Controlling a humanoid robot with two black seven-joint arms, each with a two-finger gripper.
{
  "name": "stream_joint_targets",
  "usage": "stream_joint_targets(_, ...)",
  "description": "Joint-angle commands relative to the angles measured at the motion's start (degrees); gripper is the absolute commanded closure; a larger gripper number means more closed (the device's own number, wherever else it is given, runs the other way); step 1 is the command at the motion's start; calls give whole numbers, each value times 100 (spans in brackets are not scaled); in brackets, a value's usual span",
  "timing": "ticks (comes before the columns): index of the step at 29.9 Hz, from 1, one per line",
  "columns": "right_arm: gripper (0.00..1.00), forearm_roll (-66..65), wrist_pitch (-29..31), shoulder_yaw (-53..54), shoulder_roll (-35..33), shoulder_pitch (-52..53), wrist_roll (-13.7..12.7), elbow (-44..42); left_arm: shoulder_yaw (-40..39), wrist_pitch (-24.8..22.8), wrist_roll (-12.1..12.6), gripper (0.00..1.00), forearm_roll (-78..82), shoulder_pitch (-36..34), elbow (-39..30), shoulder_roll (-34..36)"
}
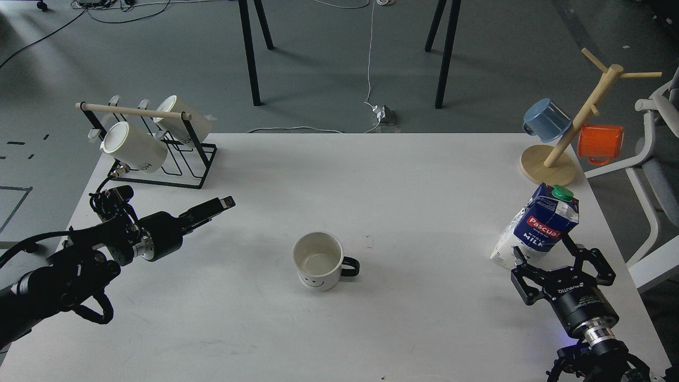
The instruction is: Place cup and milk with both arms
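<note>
The milk needs to be placed with the cup [318, 261], so my right gripper should next grab the carton by its white lower part [513, 245].
A white mug [318, 260] with a smiley face stands upright at the table's middle, its black handle pointing right. A blue-and-white milk carton [540, 225] with a green cap stands upright near the table's right edge. My right gripper [544, 248] is open, with one finger on each side of the carton's lower part. Whether they touch it I cannot tell. My left gripper [225, 202] is seen side-on, well to the left of the mug and apart from it. Its fingers cannot be told apart.
A black wire rack [183, 159] with two white mugs stands at the back left, close behind my left arm. A wooden mug tree [551, 164] with a blue and an orange mug stands at the back right. A chair [655, 175] is beyond the right edge.
</note>
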Motion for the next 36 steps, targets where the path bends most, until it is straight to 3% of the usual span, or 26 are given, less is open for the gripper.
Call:
stream_joint_targets(1,7,-12,0,-24,69,115,0,-81,0,-2,0,1,0,1,11,-9)
stream_joint_targets(20,5,-187,0,-139,368,361,-18,-468,0,-2,0,1,0,10,266,-106)
stream_joint_targets(23,10,-205,0,-139,395,388,-18,-468,0,-2,0,1,0,10,266,-97)
stream_joint_targets(29,33,-398,0,-139,465,397,-36,-477,0,-2,0,1,0,10,424,-106)
stream_joint_targets(36,39,-460,0,-148,527,397,-53,-600,0,-2,0,1,0,10,424,-132)
